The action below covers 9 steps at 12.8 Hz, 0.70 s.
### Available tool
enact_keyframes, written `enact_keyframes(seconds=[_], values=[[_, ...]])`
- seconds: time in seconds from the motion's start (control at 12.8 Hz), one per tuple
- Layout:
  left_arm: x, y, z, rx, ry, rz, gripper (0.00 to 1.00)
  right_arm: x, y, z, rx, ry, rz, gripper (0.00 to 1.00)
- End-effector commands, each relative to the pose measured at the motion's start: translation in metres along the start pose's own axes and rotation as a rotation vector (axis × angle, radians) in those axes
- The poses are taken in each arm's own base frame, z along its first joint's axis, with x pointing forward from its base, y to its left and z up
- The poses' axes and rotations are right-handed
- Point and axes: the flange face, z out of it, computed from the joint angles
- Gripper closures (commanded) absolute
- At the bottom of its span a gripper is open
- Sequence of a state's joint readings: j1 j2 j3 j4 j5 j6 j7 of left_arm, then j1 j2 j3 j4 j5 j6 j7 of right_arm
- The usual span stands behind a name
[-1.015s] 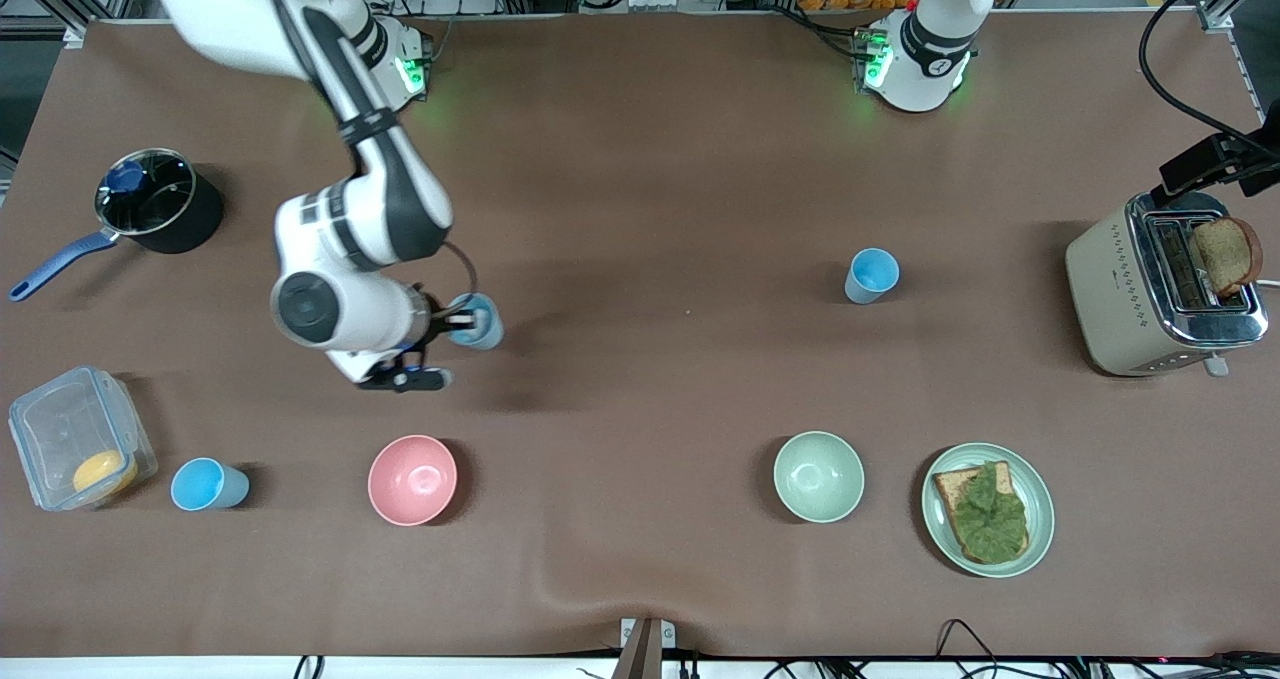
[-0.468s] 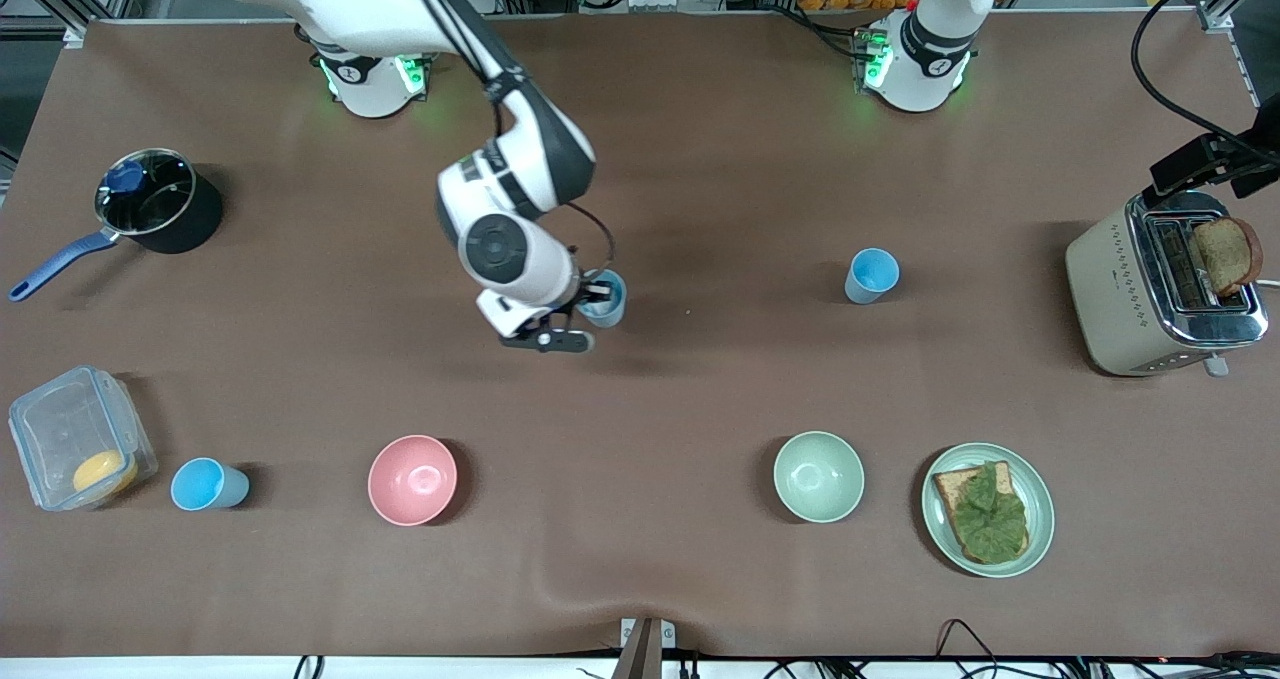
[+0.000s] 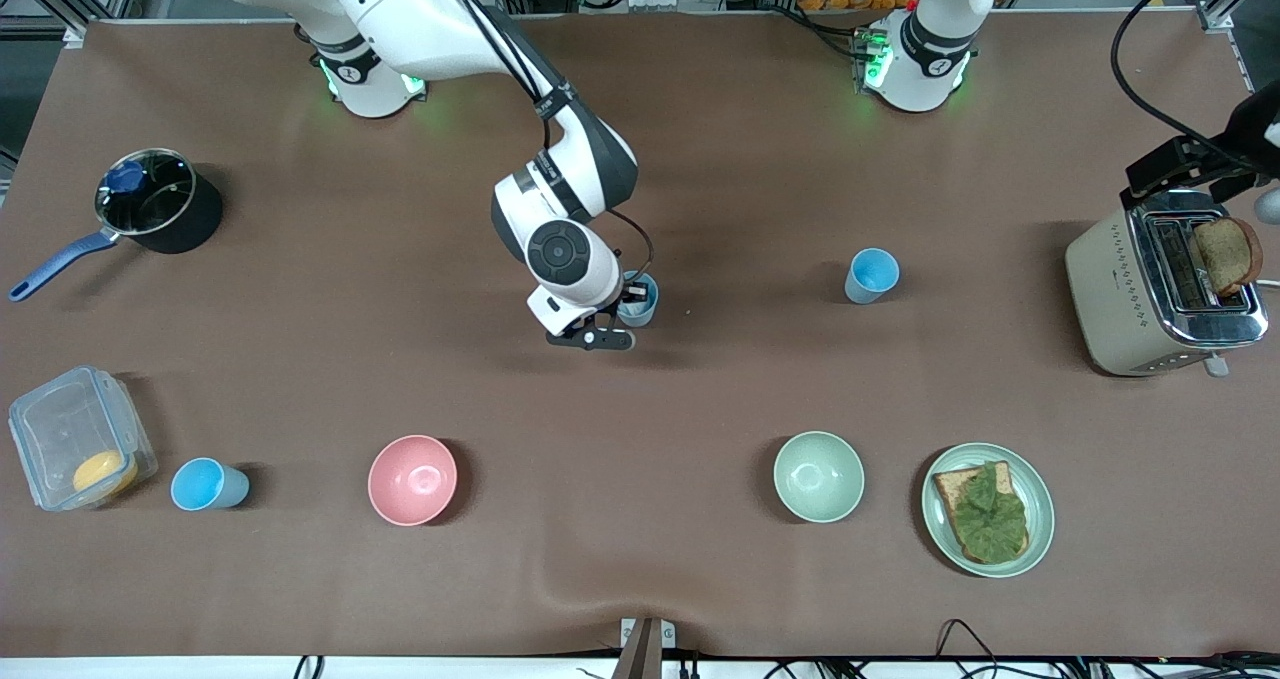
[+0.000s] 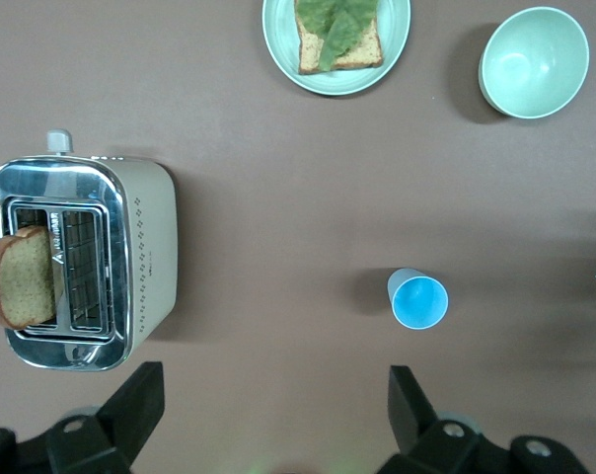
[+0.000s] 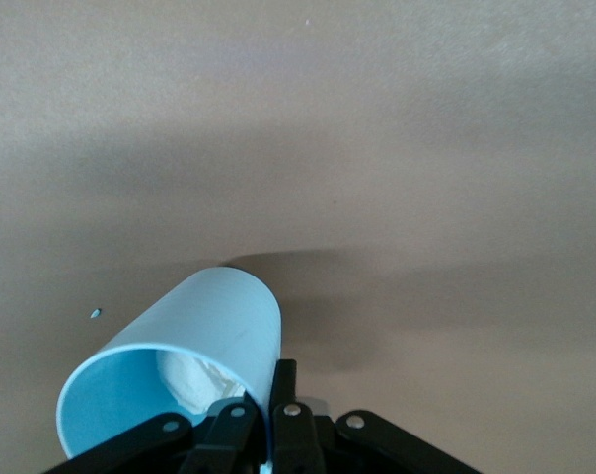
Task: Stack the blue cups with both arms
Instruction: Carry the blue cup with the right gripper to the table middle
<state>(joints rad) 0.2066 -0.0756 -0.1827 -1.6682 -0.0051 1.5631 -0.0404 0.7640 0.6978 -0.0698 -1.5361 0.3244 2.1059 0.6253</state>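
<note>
The light-blue cup's base (image 5: 243, 280) meets its shadow on the tabletop below my fingers, so my right gripper needs to let go of the cup now.
My right gripper (image 3: 630, 306) is shut on the rim of a light-blue cup (image 3: 639, 298) and holds it over the middle of the table. In the right wrist view the cup (image 5: 204, 331) shows a whitish patch inside its bottom, one finger inside the rim and one outside, with the gripper (image 5: 268, 383) at the rim. A second blue cup (image 3: 872, 275) stands upright toward the left arm's end; it also shows in the left wrist view (image 4: 417, 300). A third blue cup (image 3: 207, 485) stands beside the plastic box. My left gripper (image 3: 1180, 166) hangs open and empty (image 4: 273, 415) high over the toaster.
A toaster (image 3: 1120, 279) with a bread slice stands at the left arm's end. A plate (image 3: 1040, 504) with toast and lettuce, a pale green bowl (image 3: 818, 476) and a pink bowl (image 3: 412, 479) lie nearer the camera. A black pot (image 3: 158, 202) and a plastic box (image 3: 75, 439) stand at the right arm's end.
My right arm has carried the blue cup from over the right arm's side to the middle of the table, toward the second cup. My left gripper shifted slightly over the toaster.
</note>
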Motion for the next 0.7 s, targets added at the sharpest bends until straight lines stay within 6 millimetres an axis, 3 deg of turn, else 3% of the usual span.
enact_keyframes(seconds=[0.0,0.16,0.31,0.62], values=[[-0.001,0.008,0.003,-0.008,0.003,0.038,0.0,0.004,-0.008,0.005,0.016,0.011,0.019,0.94],[-0.001,0.018,0.008,-0.007,-0.008,0.033,0.0,0.003,-0.009,0.011,0.014,0.014,0.017,0.64],[0.0,0.023,0.015,-0.006,-0.011,0.042,0.0,0.004,-0.009,0.012,0.011,0.014,0.014,0.0],[0.004,0.052,0.048,-0.011,0.004,0.051,0.0,0.008,-0.013,-0.024,0.05,0.039,0.027,0.0]])
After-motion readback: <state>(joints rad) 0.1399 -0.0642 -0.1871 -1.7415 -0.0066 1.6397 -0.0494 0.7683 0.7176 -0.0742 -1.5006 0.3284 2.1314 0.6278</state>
